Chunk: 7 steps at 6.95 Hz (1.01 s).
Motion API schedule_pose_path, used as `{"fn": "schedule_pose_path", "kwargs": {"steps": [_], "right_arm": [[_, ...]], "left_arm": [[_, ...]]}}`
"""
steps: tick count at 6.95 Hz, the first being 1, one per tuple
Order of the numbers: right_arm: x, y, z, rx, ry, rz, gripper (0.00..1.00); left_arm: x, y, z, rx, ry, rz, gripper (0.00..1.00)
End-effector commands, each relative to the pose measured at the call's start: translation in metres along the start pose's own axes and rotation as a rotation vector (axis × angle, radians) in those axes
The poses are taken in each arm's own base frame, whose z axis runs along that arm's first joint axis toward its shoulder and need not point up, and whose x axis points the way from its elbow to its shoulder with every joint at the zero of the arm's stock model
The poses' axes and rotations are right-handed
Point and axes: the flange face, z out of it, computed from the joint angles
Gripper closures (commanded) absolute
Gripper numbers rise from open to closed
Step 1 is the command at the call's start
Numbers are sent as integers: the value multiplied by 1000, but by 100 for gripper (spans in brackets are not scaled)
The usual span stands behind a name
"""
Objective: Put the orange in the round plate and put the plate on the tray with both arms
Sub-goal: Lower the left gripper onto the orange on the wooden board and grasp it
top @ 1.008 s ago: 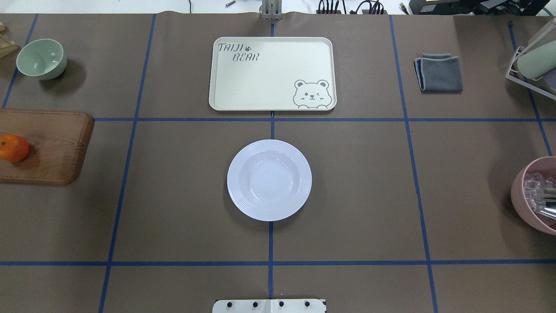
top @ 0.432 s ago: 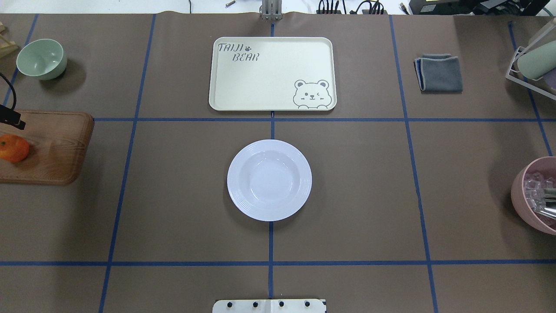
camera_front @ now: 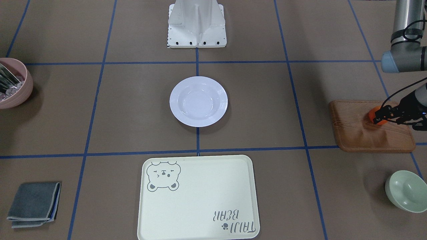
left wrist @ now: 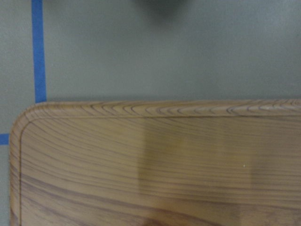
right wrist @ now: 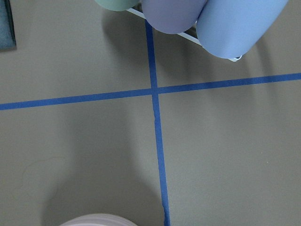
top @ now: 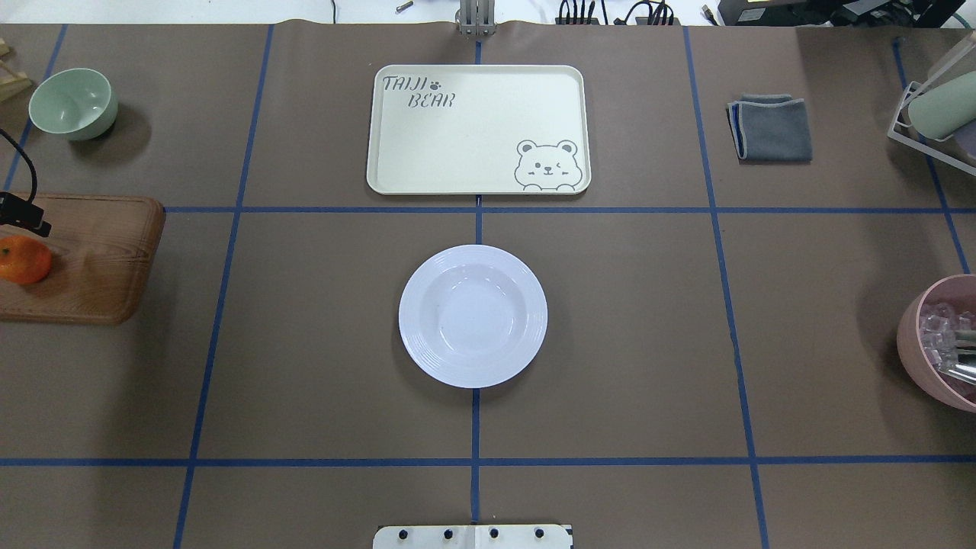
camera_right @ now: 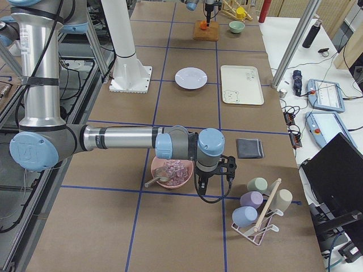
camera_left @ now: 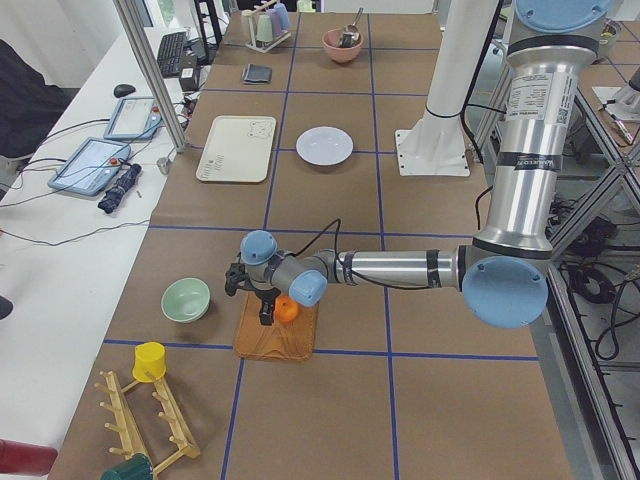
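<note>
My left gripper grips the orange (camera_front: 373, 117) by its round sides next, to set the fruit in the round plate (camera_front: 198, 101).
The orange (top: 23, 259) rests on the wooden board (top: 91, 259) at the table's far left. My left gripper (camera_front: 380, 115) hangs just over the orange (camera_front: 373, 117), fingers spread and holding nothing; only its black tip and cable show at the overhead view's left edge. The white round plate (top: 473, 316) sits empty at the table's centre. Beyond it lies the cream bear tray (top: 478, 130), also empty. My right gripper (camera_right: 226, 170) hovers low beside the pink bowl (camera_right: 171, 173), seen only from the right side, and it is wide open.
A pale green bowl (top: 73, 103) stands beyond the board. A folded grey cloth (top: 770, 127) lies at the back right, a cup rack (top: 938, 107) at the right edge. The pink bowl (top: 934, 343) holds clear pieces and a utensil. The robot base (camera_front: 196, 23) stands behind the plate.
My left gripper's black tip and cable have come into the overhead view at the left edge and moved closer to the orange. Plate, tray and orange have not moved.
</note>
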Motion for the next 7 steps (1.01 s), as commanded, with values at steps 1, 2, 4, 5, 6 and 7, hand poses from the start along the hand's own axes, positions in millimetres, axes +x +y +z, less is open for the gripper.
{"fn": "schedule_pose_path", "kwargs": {"steps": [1,2,4,5,6,7], "right_arm": [[0,0,0,-1,-1,1,0],[0,0,0,-1,-1,1,0],[-2,0,0,-2,-17,0,0],[-3,0,-1,0,-21,-2,0],[-5,0,-1,-3,-43,-2,0],[-6,1,-1,-4,-51,-1,0]], "left_arm": [[-2,14,12,-30,-5,7,1],[-10,22,15,-38,-8,1,1],[-12,36,14,-68,33,-5,23],[-11,36,14,-70,36,-5,71],[-3,34,8,-59,42,5,100],[21,28,-15,-24,67,29,100]]}}
